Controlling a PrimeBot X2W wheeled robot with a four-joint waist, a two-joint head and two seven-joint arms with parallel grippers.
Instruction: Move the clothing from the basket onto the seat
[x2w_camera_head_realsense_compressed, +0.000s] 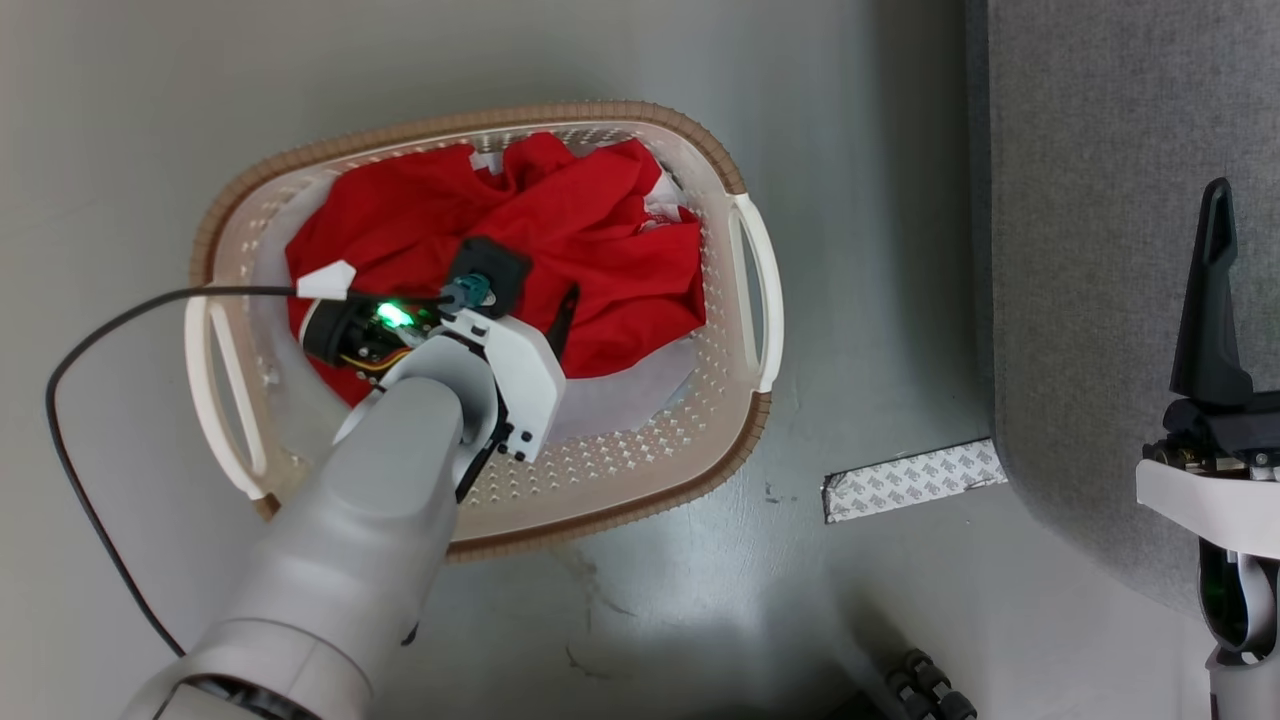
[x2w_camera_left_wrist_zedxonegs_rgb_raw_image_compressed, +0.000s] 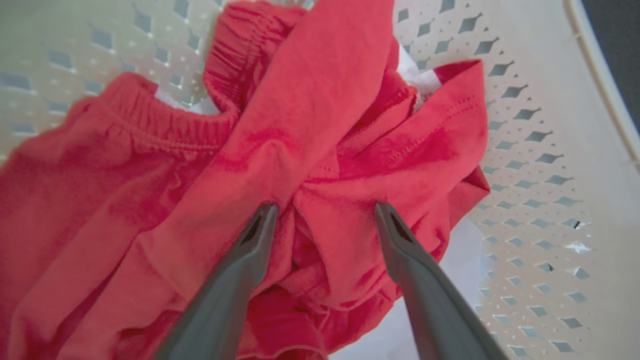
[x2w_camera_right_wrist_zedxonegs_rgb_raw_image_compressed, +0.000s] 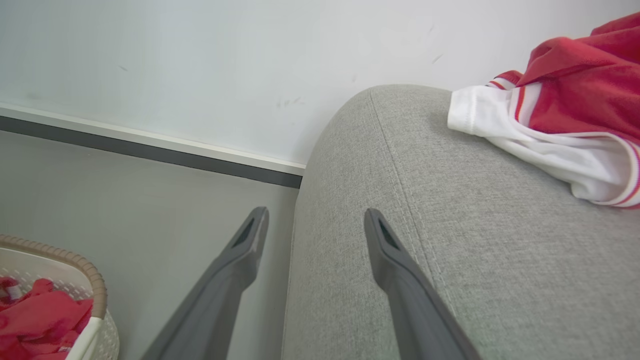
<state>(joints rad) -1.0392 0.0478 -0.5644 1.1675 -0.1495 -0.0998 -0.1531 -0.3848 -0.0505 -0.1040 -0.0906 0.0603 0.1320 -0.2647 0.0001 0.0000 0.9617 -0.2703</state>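
My left gripper is going to grab the bunched fold between its fingers next, because the rest of the red garment lies slack in the basket (x2w_camera_head_realsense_compressed: 745, 330).
The cream basket (x2w_camera_head_realsense_compressed: 745, 330) with a brown rim stands on the grey floor. A crumpled red garment (x2w_camera_head_realsense_compressed: 590, 230) lies inside it. My left gripper (x2w_camera_head_realsense_compressed: 557, 322) reaches down into the basket and is open, its fingertips (x2w_camera_left_wrist_zedxonegs_rgb_raw_image_compressed: 260, 225) resting on a fold of the red fabric (x2w_camera_left_wrist_zedxonegs_rgb_raw_image_compressed: 320, 130) with a bunch of cloth between them. A second red garment with white striped trim (x2w_camera_right_wrist_zedxonegs_rgb_raw_image_compressed: 560, 115) lies on the light-grey seat (x2w_camera_right_wrist_zedxonegs_rgb_raw_image_compressed: 450, 215). My right gripper (x2w_camera_right_wrist_zedxonegs_rgb_raw_image_compressed: 315, 220) is open and holds nothing, hovering over the seat's rounded edge (x2w_camera_head_realsense_compressed: 1100, 250); the head view shows it edge-on as my right gripper (x2w_camera_head_realsense_compressed: 1217, 215).
A white sheet (x2w_camera_head_realsense_compressed: 625, 385) lines the basket bottom. A strip of patterned tape (x2w_camera_head_realsense_compressed: 912, 480) sits on the floor between basket and seat. A black cable (x2w_camera_head_realsense_compressed: 85, 365) loops left of the basket. A pale wall with a dark baseboard (x2w_camera_right_wrist_zedxonegs_rgb_raw_image_compressed: 150, 150) runs behind.
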